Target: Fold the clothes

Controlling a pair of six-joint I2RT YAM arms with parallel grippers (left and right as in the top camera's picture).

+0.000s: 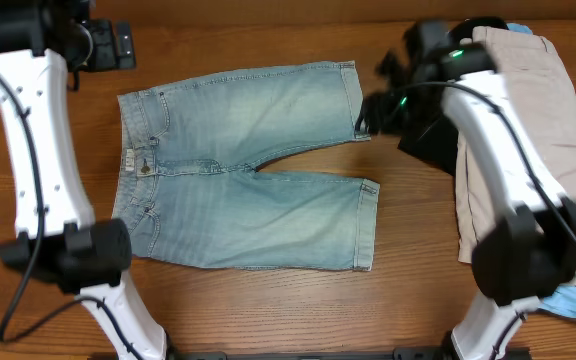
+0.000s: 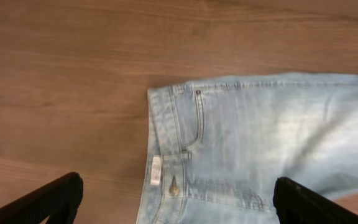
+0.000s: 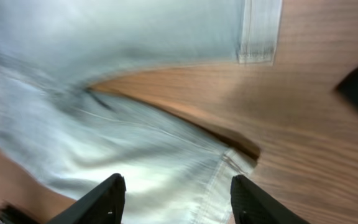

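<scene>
I will next grab the denim shorts by the waistband's near corner with my left gripper, and then the near leg should fold over the far one.
Light blue denim shorts lie flat in the middle of the table, waistband to the left, both legs pointing right. My left gripper is open and empty, above the table beyond the waistband's far corner. In the left wrist view the waistband, button and label show between its open fingers. My right gripper is open and empty, hovering at the far leg's hem. In the right wrist view its fingers are spread above a leg hem of the shorts.
A pile of other clothes lies at the right edge: a beige garment on top and a light blue one sticking out at the front. Bare wooden table surrounds the shorts.
</scene>
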